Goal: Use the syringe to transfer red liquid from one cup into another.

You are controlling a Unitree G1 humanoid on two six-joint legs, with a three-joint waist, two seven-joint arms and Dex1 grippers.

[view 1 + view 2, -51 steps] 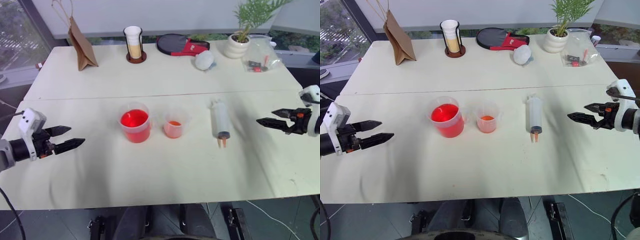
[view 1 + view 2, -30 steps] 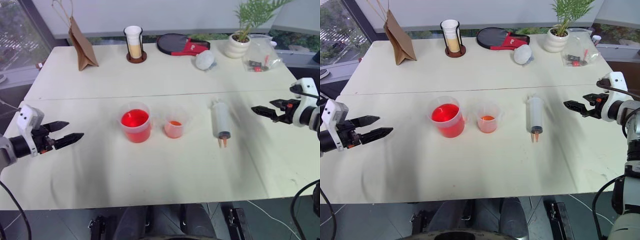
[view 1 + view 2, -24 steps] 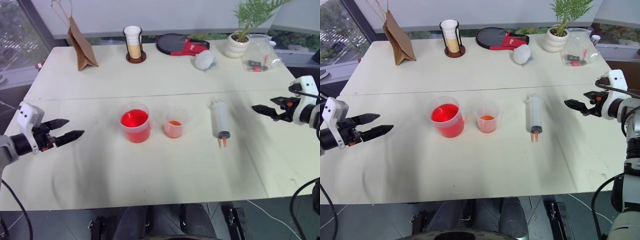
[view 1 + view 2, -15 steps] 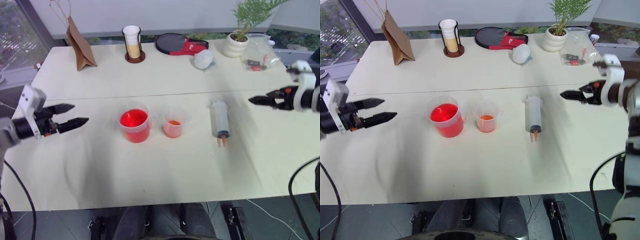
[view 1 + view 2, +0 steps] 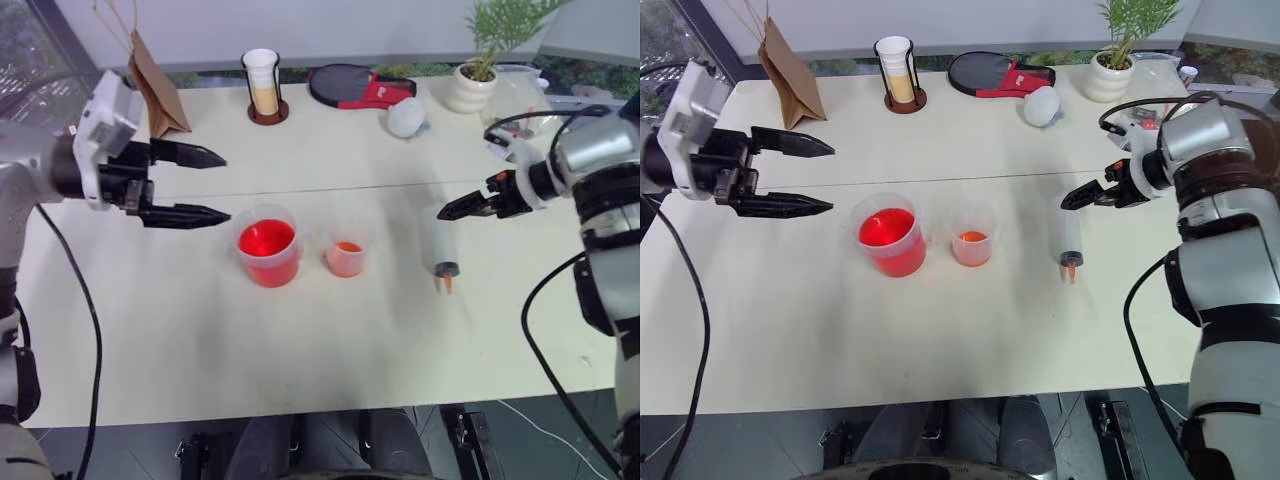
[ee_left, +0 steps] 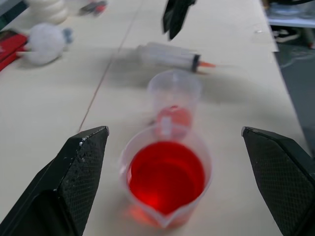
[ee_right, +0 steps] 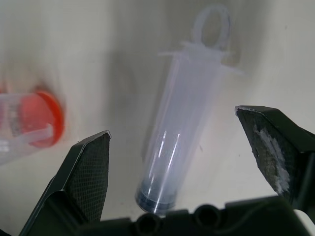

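Observation:
My right gripper's fingers are above the clear syringe's body, which lies on the table below the gap between them. They should lower first, then close on it.
The large beaker (image 5: 268,250) of vivid red liquid (image 6: 166,177) stands mid-table. The smaller cup (image 5: 346,256), with a little orange-red liquid, is just to its right. The clear syringe (image 5: 440,250) lies flat further right, its orange tip toward the near edge. My left gripper (image 5: 225,186) hovers open, above and left of the beaker, pointing right with nothing between its fingers. My right gripper (image 5: 442,214) is open and angled down over the syringe's plunger end. In the right wrist view the barrel (image 7: 182,142) lies between its spread fingers, untouched.
Along the table's far edge stand a brown paper bag (image 5: 150,85), a stack of cups in a holder (image 5: 262,88), a black and red paddle case (image 5: 360,88), a white ball (image 5: 407,118), a potted plant (image 5: 478,80) and a clear plastic bag (image 5: 520,100).
My left gripper has risen and swung right toward the beaker. My right gripper has moved left and tipped down over the syringe. Both stayed open; cups and syringe have not moved.

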